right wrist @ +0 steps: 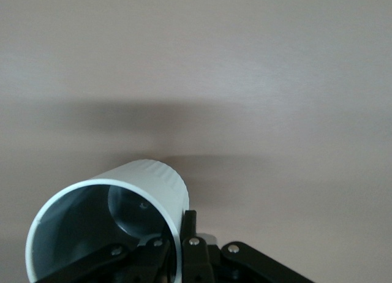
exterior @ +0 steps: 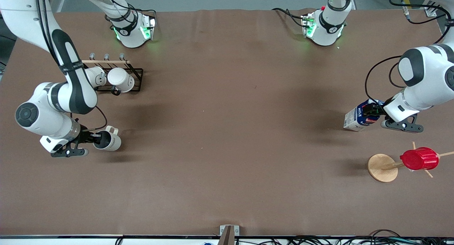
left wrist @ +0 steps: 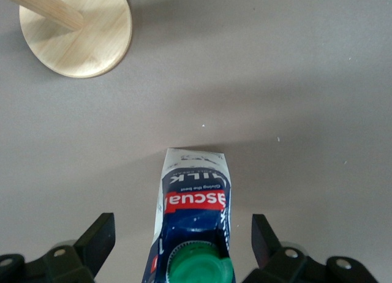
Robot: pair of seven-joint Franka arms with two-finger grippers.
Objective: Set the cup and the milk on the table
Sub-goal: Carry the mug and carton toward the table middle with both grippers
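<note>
Next, my left gripper grabs the milk carton by its upper part below the green cap [left wrist: 193,217] to place it on the tabletop.
The cup [exterior: 108,141], cream-white with a dark inside, is at the right arm's end of the table [exterior: 227,138]. My right gripper [exterior: 93,137] is shut on its rim; in the right wrist view one finger is inside and one outside the cup wall [right wrist: 156,179], gripper [right wrist: 184,220]. I cannot tell whether the cup rests on the table. The milk [exterior: 359,118], a blue and white carton with a green cap, stands on the table at the left arm's end. My left gripper [exterior: 373,111] is open, its fingers wide on either side of the carton top [left wrist: 196,200], gripper [left wrist: 182,226].
A black rack [exterior: 136,74] with two white mugs [exterior: 120,79] stands farther from the front camera than the cup. A round wooden disc base [exterior: 380,168] with a peg stand holding a red ribbed cup [exterior: 419,159] is nearer the camera than the milk; the disc also shows in the left wrist view [left wrist: 76,35].
</note>
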